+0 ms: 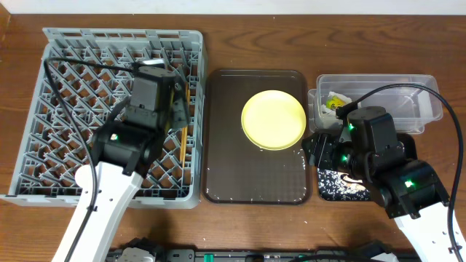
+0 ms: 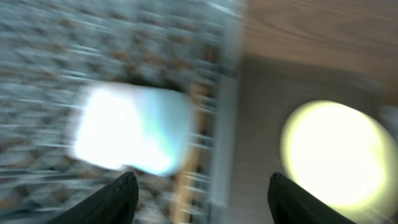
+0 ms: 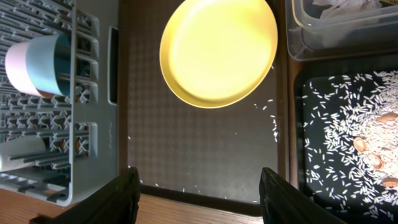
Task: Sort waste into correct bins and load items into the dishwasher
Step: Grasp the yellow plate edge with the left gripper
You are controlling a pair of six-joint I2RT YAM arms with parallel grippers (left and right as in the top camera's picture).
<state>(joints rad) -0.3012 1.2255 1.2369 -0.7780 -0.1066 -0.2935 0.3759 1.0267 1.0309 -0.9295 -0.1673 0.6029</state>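
Note:
My left gripper is to grab the yellow plate's rim on the side facing the grey dish rack, so the rest of the plate stays free to load on edge.
The yellow plate (image 1: 273,118) lies on the dark brown serving tray (image 1: 218,145); it also shows in the right wrist view (image 3: 217,50). The grey dish rack (image 1: 73,109) holds a light blue and pale pink cup (image 3: 17,65), and wooden chopsticks (image 1: 188,109) along its right side. My left gripper (image 2: 202,199) is open and empty over the rack's right edge, in a blurred view. My right gripper (image 3: 199,199) is open and empty over the serving tray's right edge. The black tray (image 3: 311,186) holds rice grains (image 3: 342,118). The clear tub (image 1: 429,109) holds the green-and-yellow wrapper (image 1: 335,102) and white paper (image 3: 342,5).
Loose rice grains (image 3: 273,124) lie scattered on the serving tray near the plate and along its edges. A few brown food bits (image 3: 367,149) lie among the rice in the black tray. My right arm (image 1: 378,153) covers part of the black tray.

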